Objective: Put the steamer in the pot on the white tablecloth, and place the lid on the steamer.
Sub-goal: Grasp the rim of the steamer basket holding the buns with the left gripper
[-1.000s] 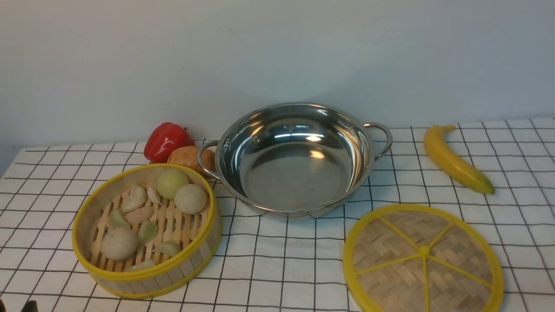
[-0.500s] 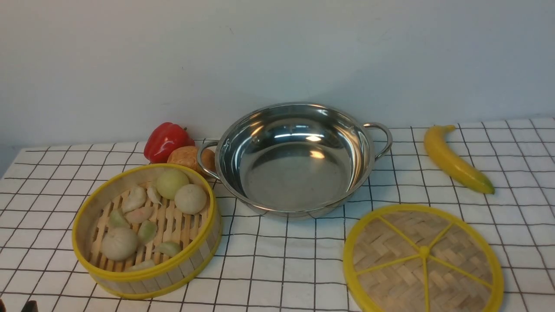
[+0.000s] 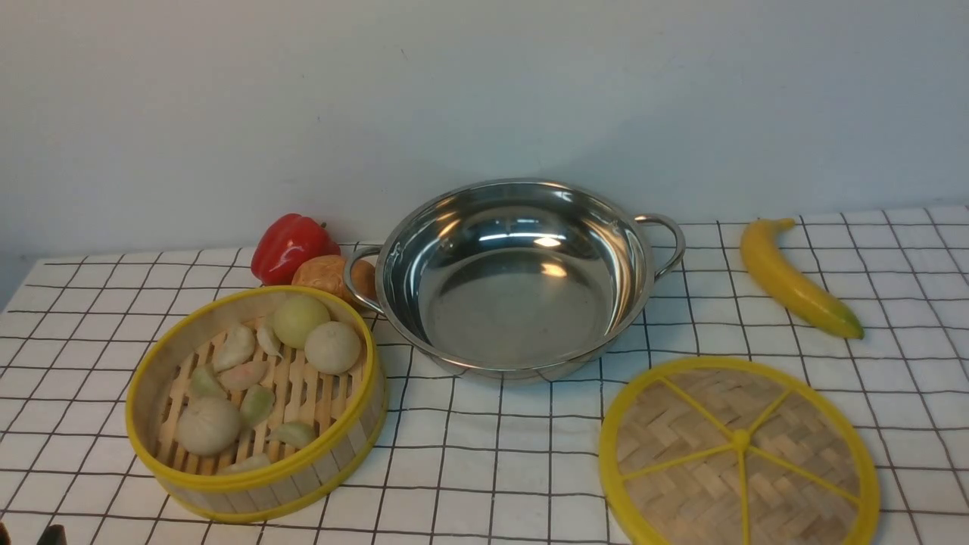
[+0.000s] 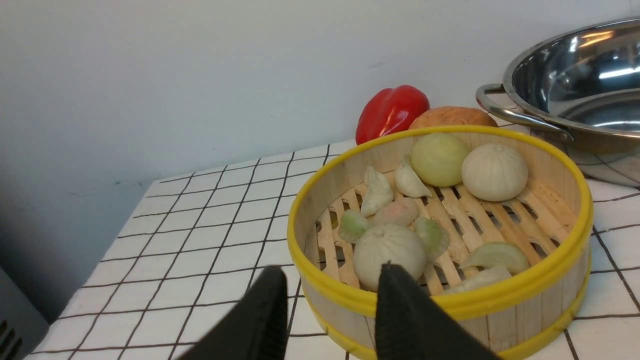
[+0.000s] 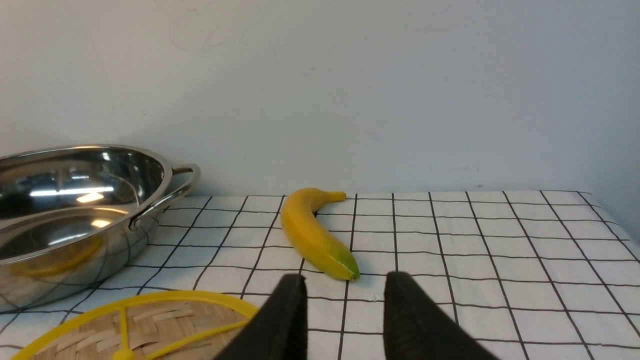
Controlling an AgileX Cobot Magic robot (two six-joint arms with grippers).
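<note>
The steamer's round body is far wider than my fingers open. My left gripper will next pinch the steamer by its thin yellow rim.
The steamer, a bamboo basket with yellow rims holding pale buns and dumplings, stands at the front left of the white tablecloth. The empty steel pot sits behind it in the middle. The woven lid lies flat at the front right. In the left wrist view my left gripper is open just short of the near rim of the steamer, nothing between its black fingers. My right gripper is open over bare cloth, with the lid beside it.
A red pepper and a brown bun sit behind the steamer, against the pot's left handle. A banana lies at the back right, ahead of the right gripper. A wall closes the back.
</note>
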